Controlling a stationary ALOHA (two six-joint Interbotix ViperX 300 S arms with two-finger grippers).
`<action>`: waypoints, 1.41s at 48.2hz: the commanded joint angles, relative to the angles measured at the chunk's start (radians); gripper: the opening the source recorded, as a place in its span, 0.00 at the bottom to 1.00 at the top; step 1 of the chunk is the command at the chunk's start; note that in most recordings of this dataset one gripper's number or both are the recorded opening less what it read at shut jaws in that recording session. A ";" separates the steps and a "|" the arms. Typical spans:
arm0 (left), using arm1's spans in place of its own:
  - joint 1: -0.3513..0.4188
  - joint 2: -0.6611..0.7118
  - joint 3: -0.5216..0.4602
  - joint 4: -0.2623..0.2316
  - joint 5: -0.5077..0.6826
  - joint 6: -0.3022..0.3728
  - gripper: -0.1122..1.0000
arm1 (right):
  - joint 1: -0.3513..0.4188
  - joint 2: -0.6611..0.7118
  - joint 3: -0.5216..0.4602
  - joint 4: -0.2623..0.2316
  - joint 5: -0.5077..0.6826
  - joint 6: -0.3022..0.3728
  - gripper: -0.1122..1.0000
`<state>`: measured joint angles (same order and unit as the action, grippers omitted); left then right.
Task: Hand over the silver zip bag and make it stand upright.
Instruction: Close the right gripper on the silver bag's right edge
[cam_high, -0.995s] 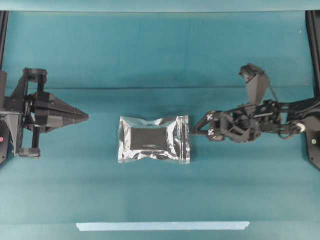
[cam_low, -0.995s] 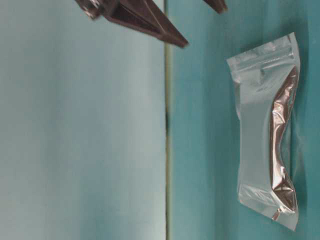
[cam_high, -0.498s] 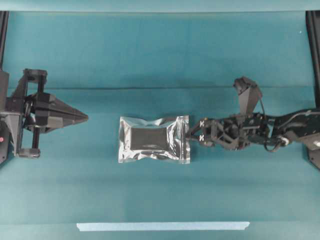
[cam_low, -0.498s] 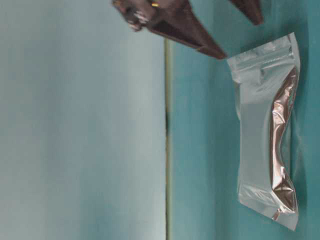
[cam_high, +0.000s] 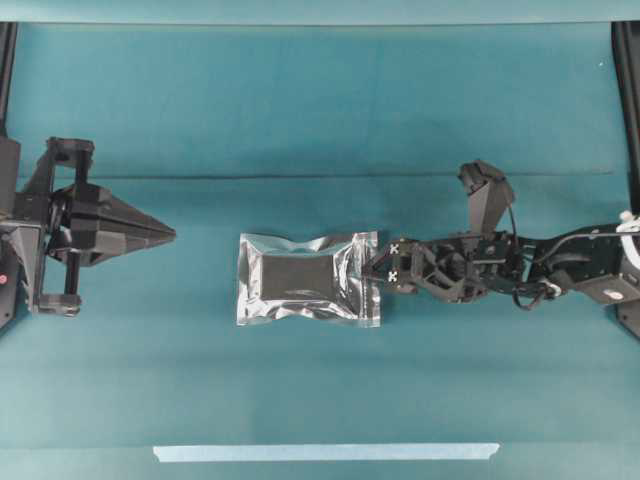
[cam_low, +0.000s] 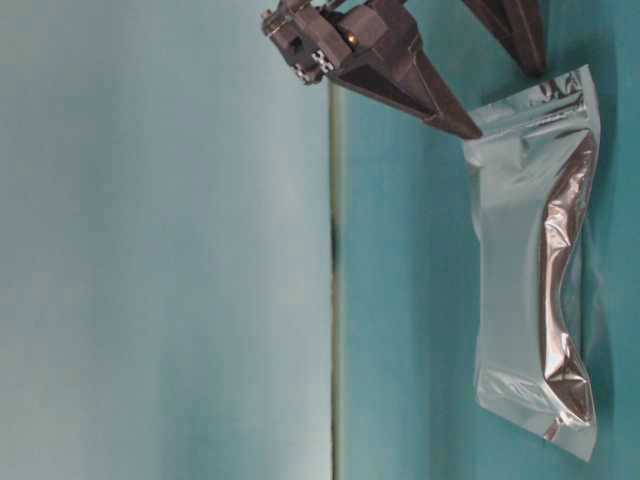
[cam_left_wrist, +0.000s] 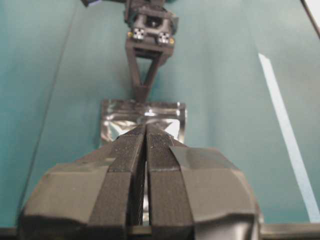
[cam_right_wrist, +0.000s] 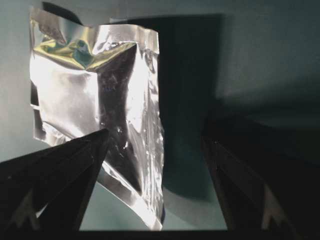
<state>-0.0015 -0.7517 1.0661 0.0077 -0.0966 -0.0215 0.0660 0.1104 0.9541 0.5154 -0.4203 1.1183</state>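
Note:
The silver zip bag (cam_high: 296, 278) should be handed over, so my right gripper should next grab it by its crinkled sealed end (cam_high: 362, 278).
The silver zip bag (cam_high: 308, 279) lies flat in the middle of the teal table, its dark centre panel facing up. My right gripper (cam_high: 374, 272) is open at the bag's right sealed edge, with one finger on each side of that edge. From the right wrist, the crinkled foil of the bag (cam_right_wrist: 95, 90) reaches in between the spread fingers (cam_right_wrist: 60, 172). The table-level view has the bag (cam_low: 530, 270) with the right gripper (cam_low: 508, 102) at its top end. My left gripper (cam_high: 170, 235) is shut and empty, well left of the bag. Its shut tips (cam_left_wrist: 145, 128) point at the bag (cam_left_wrist: 112, 120).
A pale tape strip (cam_high: 325, 452) runs along the front of the table, seen also from the left wrist as the tape strip (cam_left_wrist: 285, 125). Black frame posts stand at the far left and right edges. A fold line crosses the cloth behind the bag.
My right gripper has moved left, still open, from just beside the bag until its fingers straddle the right edge. The bag and the left gripper have stayed put.

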 joint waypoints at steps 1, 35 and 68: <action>0.002 -0.002 -0.021 0.002 -0.005 0.002 0.09 | 0.011 0.017 -0.020 0.000 -0.012 0.012 0.93; 0.003 -0.006 -0.017 0.002 -0.005 0.002 0.09 | 0.025 0.100 -0.104 0.000 -0.006 0.014 0.93; 0.005 -0.008 -0.014 0.002 -0.005 0.003 0.09 | 0.026 0.103 -0.103 0.002 0.003 0.011 0.41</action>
<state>0.0015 -0.7578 1.0661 0.0077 -0.0966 -0.0199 0.0828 0.2178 0.8544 0.5200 -0.4126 1.1198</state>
